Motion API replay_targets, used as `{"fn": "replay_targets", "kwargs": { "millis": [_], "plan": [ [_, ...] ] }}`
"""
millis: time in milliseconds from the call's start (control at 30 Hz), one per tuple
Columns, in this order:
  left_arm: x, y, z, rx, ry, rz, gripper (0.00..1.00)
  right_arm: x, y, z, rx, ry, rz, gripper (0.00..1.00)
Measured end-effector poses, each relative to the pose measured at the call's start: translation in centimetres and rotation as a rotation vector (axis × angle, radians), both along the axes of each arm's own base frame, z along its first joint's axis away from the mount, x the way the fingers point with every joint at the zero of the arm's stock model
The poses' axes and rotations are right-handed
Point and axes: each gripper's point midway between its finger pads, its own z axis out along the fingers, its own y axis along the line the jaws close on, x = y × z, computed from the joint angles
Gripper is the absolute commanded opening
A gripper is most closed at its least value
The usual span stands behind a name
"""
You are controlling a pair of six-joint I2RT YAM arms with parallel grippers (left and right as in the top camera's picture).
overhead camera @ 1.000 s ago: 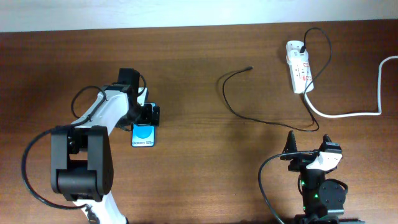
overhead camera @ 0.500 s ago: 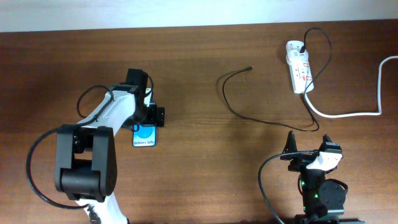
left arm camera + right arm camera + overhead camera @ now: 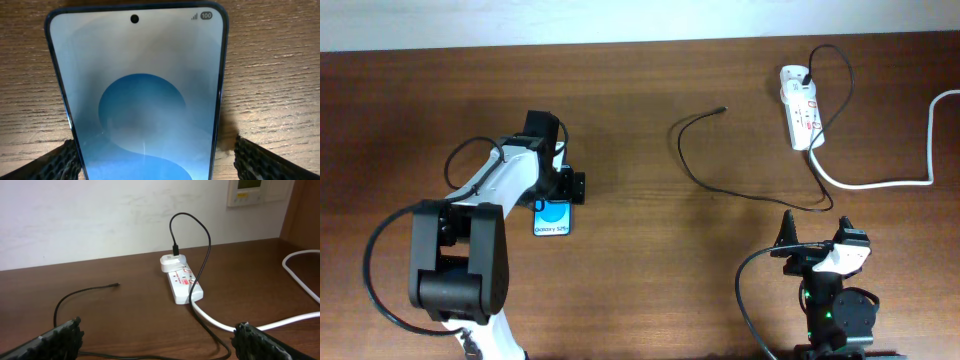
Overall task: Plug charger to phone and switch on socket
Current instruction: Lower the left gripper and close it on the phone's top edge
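Note:
I will grab the phone across its long side edges with my left gripper. Its lettered end then stays free for my right gripper to take hold of.
The phone (image 3: 551, 218) lies flat on the table with its blue screen up, and it fills the left wrist view (image 3: 140, 95). My left gripper (image 3: 563, 188) is open and straddles the phone's middle (image 3: 155, 167); the left finger (image 3: 55, 165) is at the phone's edge and the right finger (image 3: 262, 162) stands a little off it. The charger (image 3: 695, 175) is plugged in at the socket (image 3: 801, 108), and its free tip (image 3: 722, 110) lies on the table. My right gripper (image 3: 817, 240) is open and empty (image 3: 160, 342), high over the table, with the cable (image 3: 205, 255) lying on the table beyond it.
The socket's thick white cord (image 3: 880, 183) runs to the right edge of the table and shows in the right wrist view (image 3: 215, 320). A white wall stands behind the table, with a control panel (image 3: 252, 191) on it.
My left gripper shifted slightly to the right over the phone's middle, then held still. The phone was nudged slightly to the right; the cable and the right arm have not moved.

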Motion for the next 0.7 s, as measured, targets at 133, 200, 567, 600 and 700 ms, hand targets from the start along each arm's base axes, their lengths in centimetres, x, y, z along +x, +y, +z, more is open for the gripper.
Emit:
{"fn": "replay_targets", "kwargs": {
  "millis": [133, 200, 567, 600, 700],
  "plan": [
    [0.00, 0.07, -0.01, 0.004, -0.001, 0.001, 0.99, 0.00, 0.00, 0.00, 0.000, 0.000, 0.000, 0.98],
    [0.01, 0.11, -0.02, 0.009, -0.001, 0.000, 0.99, 0.00, 0.00, 0.00, 0.000, 0.000, 0.000, 0.98],
    [-0.03, 0.13, -0.14, 0.020, 0.001, -0.003, 0.99, 0.00, 0.00, 0.00, 0.000, 0.000, 0.000, 0.98],
    [-0.04, 0.14, -0.17, 0.020, 0.002, -0.003, 0.99, 0.00, 0.00, 0.00, 0.000, 0.000, 0.000, 0.98],
    [-0.02, 0.14, -0.26, 0.021, 0.004, -0.003, 0.99, 0.00, 0.00, 0.00, 0.000, 0.000, 0.000, 0.98]
  ]
}}
